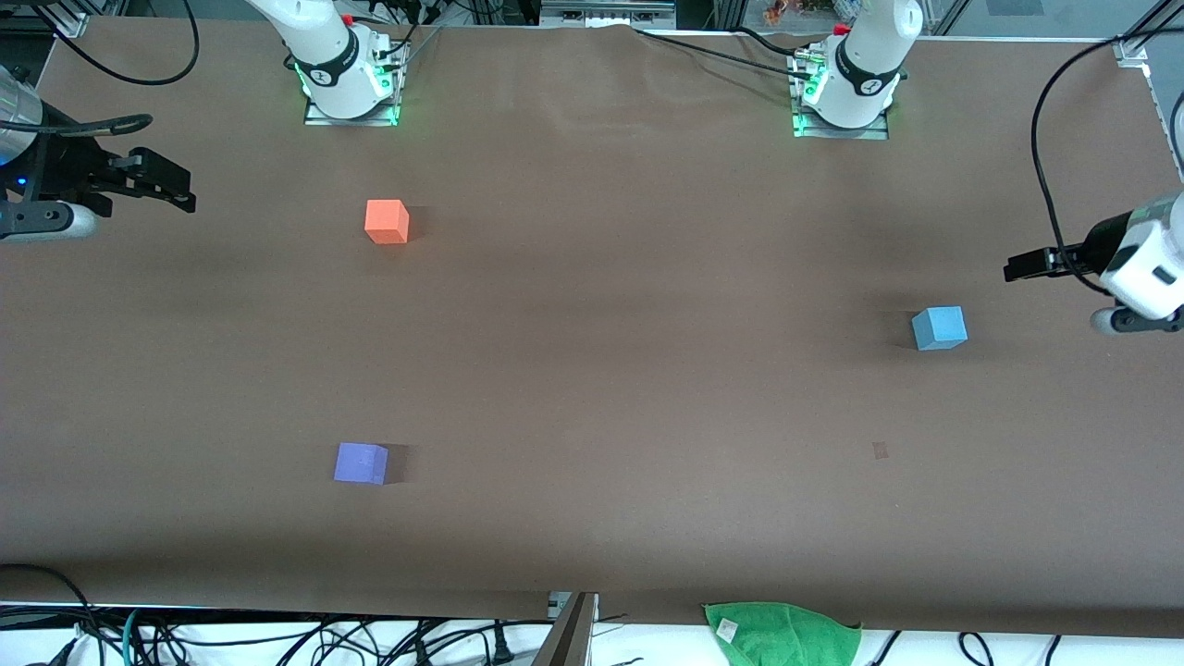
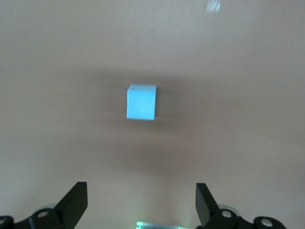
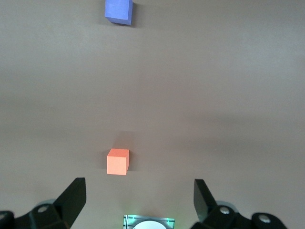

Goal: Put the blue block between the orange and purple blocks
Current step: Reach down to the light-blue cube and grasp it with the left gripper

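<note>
The blue block has to go between the orange and purple blocks, so I need to grab it next by its opposite sides with my left gripper.
The blue block sits on the brown table toward the left arm's end; it also shows in the left wrist view. The orange block sits toward the right arm's end, near the right arm's base. The purple block lies nearer the front camera than the orange one, with a wide bare gap between them. Both show in the right wrist view, orange and purple. My left gripper is open and empty, in the air beside the blue block. My right gripper is open and empty, at the table's end.
A green cloth lies at the table's edge nearest the front camera. The arm bases stand along the edge farthest from that camera. Cables hang off the table's ends.
</note>
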### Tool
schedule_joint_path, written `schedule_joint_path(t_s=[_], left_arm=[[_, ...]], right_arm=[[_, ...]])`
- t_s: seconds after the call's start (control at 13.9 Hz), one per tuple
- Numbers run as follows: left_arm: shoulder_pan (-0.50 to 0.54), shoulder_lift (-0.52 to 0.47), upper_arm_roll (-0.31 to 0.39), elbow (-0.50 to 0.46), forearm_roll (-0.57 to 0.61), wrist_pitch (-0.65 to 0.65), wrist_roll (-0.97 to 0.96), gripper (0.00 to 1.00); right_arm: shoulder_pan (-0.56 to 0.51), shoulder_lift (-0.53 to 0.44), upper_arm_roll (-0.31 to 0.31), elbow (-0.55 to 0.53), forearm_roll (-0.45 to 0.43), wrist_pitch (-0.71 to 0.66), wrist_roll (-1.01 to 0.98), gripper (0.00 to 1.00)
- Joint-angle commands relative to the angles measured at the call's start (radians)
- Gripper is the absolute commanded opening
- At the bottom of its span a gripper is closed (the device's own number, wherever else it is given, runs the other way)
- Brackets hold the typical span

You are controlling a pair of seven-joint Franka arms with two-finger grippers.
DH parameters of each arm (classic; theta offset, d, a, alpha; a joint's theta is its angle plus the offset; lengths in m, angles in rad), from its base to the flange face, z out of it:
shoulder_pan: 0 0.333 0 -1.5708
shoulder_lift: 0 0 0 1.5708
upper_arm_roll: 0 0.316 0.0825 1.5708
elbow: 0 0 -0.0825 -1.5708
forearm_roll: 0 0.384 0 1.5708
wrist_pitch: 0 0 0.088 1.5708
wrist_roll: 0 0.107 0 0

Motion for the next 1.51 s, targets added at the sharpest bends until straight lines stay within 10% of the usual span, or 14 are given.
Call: schedule_joint_path(t_s=[0.0, 0.57, 1.0, 1.15, 1.22, 1.43], left_arm=[[0.010, 0.092, -0.005, -0.015, 0.017, -0.014, 0.022, 1.00], [0.023, 0.164, -0.011, -0.352, 0.142, 0.629, 0.022, 1.00], [0.030, 0.220, -0.015, -0.389, 0.130, 0.712, 0.022, 1.00], [0.033, 0.229, -0.015, -0.410, 0.130, 0.760, 0.023, 0.76], [0.037, 0.229, -0.015, -0.412, 0.130, 0.764, 0.022, 0.46], [0.036, 0.208, -0.020, -0.412, 0.130, 0.748, 0.044, 0.20]], right_arm=[[-0.009, 0.003, 0.003, 0.010, 0.006, 0.000, -0.014, 1.00], [-0.010, 0.004, 0.003, 0.010, 0.006, 0.000, -0.013, 1.00], [-0.010, 0.009, 0.001, 0.012, 0.006, -0.002, -0.014, 1.00], [-0.010, 0.009, 0.003, 0.013, 0.006, 0.000, -0.016, 1.00], [-0.010, 0.009, 0.001, 0.012, 0.006, 0.000, -0.016, 1.00], [-0.010, 0.023, 0.003, 0.028, 0.006, 0.024, -0.019, 1.00]])
